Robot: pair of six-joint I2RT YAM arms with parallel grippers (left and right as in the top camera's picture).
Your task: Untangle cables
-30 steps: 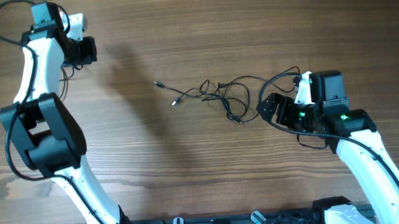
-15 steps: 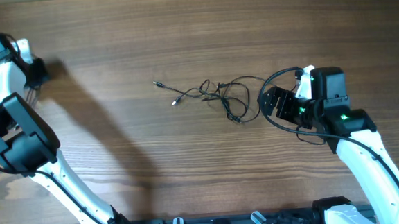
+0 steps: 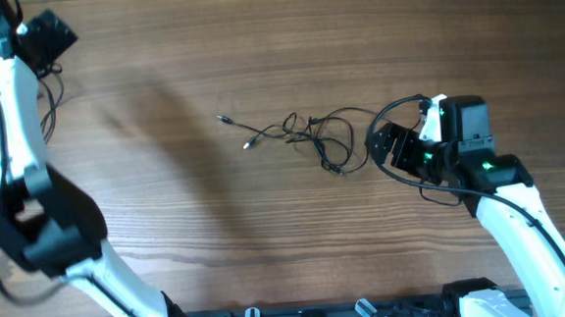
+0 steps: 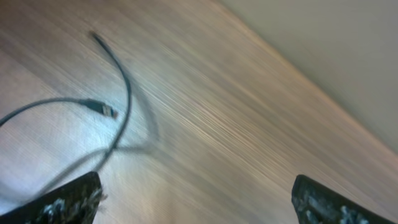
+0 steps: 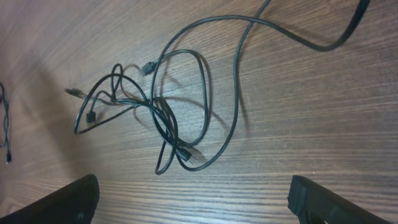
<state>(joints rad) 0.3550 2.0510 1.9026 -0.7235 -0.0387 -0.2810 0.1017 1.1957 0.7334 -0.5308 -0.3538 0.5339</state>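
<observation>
Next, my left gripper grabs a cable loop on the knot's side (image 3: pixel 289 124) nearest it, leaving the plug ends free for my right gripper to untangle.
Several thin black cables (image 3: pixel 305 132) lie bunched in a loose knot at the table's middle. The right wrist view shows this tangle (image 5: pixel 168 118) with its small plug ends, just ahead of my right gripper (image 5: pixel 199 202). In the overhead view my right gripper (image 3: pixel 385 147) stands open, right of the knot, with nothing between its fingers. One separate thin cable (image 3: pixel 50 112) lies at the far left; its plug end (image 4: pixel 107 111) shows, blurred, in the left wrist view. My left gripper (image 3: pixel 54 35) is at the far left corner, and in its own view it (image 4: pixel 199 202) is open and empty.
Thicker black arm cables loop near the right wrist (image 3: pixel 397 107). The table's far edge (image 4: pixel 311 93) runs close ahead of the left gripper. Bare wood lies between the knot and the single cable.
My left arm has swung further left and toward the far corner, and its gripper has gone from shut to open, leaving the single cable on the table. The right arm has barely moved.
</observation>
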